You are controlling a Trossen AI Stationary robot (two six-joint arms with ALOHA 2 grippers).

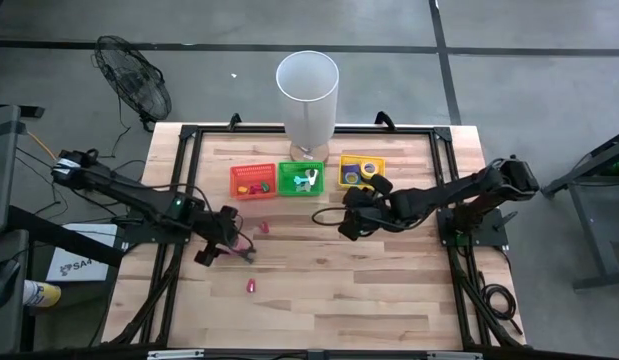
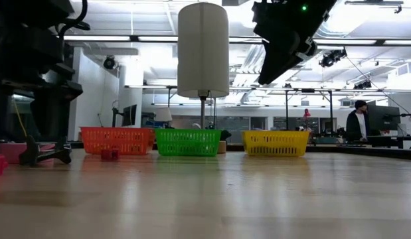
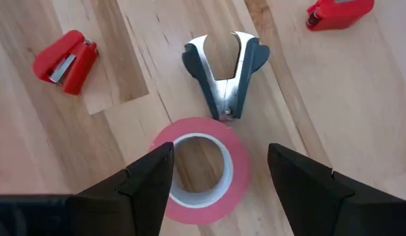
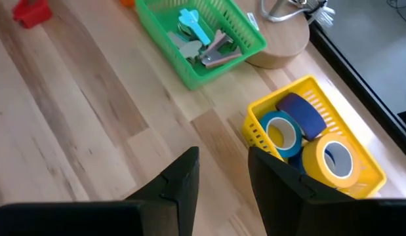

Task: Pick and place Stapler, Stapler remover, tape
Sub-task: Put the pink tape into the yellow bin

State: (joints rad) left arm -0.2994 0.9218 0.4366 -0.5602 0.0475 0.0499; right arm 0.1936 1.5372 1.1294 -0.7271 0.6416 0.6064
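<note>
My left gripper should go lower before closing on the tape. It would miss now: one finger is above the pink tape's rim [image 3: 239,164] in the left wrist view.
A pink tape roll [image 3: 199,170] lies flat on the table, and my open left gripper [image 3: 219,164] hovers over it with one finger on each side of it. Just beyond it lie a dark staple remover [image 3: 223,72] and two small red staplers [image 3: 66,61] [image 3: 339,13]. In the high view the left gripper [image 1: 229,240] is left of the table's middle. My right gripper [image 1: 349,222] hangs open and empty in front of the yellow basket [image 4: 255,124], which holds blue, purple and yellow tape rolls [image 4: 301,134].
Red [image 1: 253,181], green [image 1: 302,179] and yellow [image 1: 361,171] baskets line the far side. The green one holds staple removers [image 4: 199,39]. A tall white cylinder [image 1: 307,95] stands behind them on a round base. One stapler [image 1: 252,287] lies nearer the near edge.
</note>
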